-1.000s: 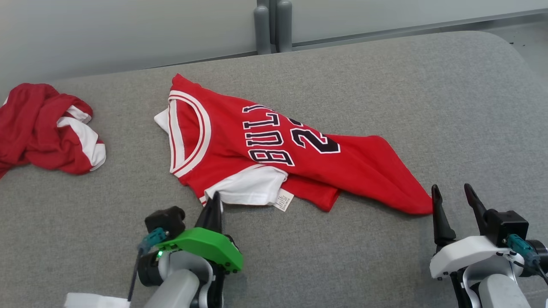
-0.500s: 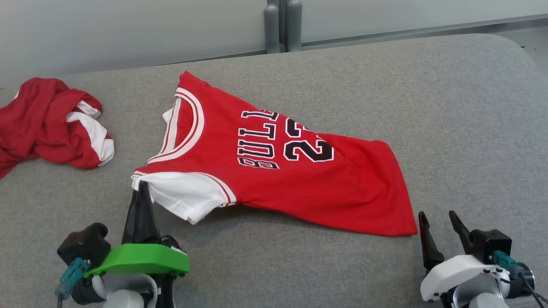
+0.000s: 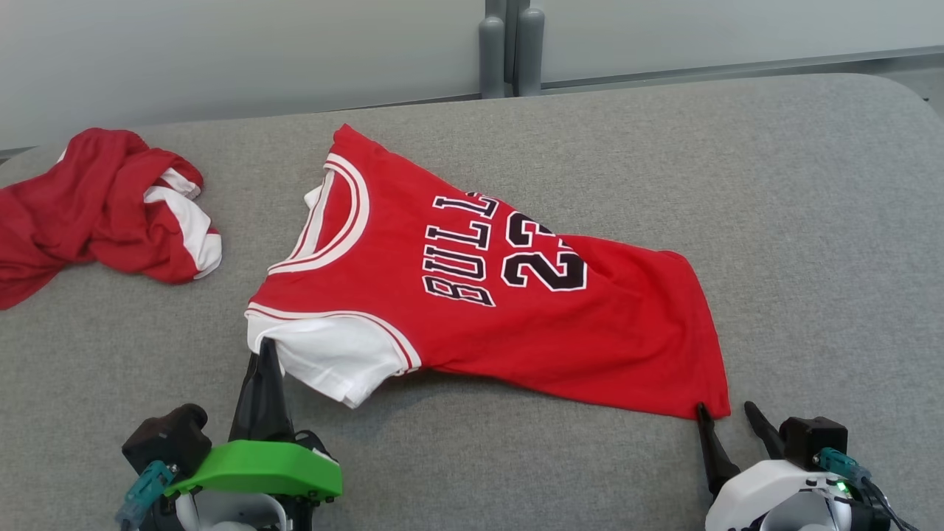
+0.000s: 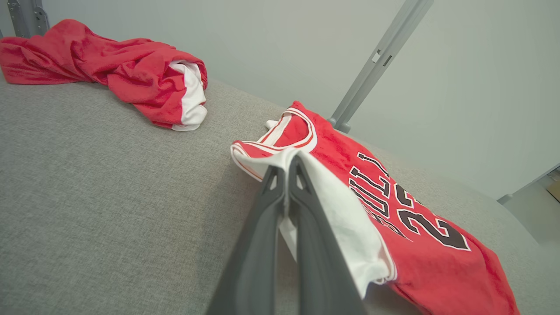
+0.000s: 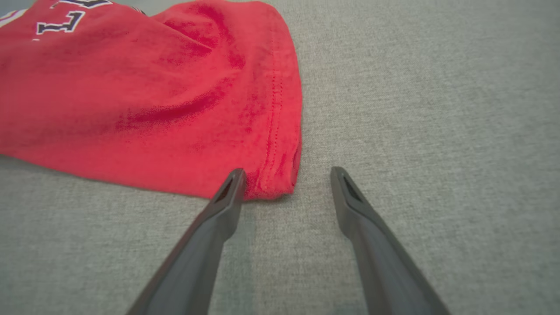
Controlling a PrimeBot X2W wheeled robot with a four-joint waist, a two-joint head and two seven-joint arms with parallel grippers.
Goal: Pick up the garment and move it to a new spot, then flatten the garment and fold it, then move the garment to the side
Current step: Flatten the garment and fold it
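My right gripper will next take hold of that hem corner (image 3: 718,408) of the garment, because it puckers up while the red body (image 3: 611,332) lies flat on the cushion.
The garment (image 3: 479,295) is a red jersey with white trim and black lettering, spread on the grey cushion with its neck to the left and hem to the right. My left gripper (image 3: 264,346) is shut on the garment's white sleeve; in the left wrist view my left gripper (image 4: 288,164) pinches that white cloth of the garment (image 4: 393,210). My right gripper (image 3: 726,413) stands open at the hem's near right corner. In the right wrist view my right gripper (image 5: 284,175) has that corner of the garment (image 5: 153,96) just between its fingertips, lying on the cushion.
A second red and white cloth (image 3: 103,210) lies crumpled at the far left of the grey cushion (image 3: 811,221). A grey post (image 3: 509,48) stands behind the cushion's back edge against a pale wall.
My left gripper has pulled the white sleeve out to the left, unfolding the garment flatter. My right gripper has come down to the hem's right corner. The camera has shifted.
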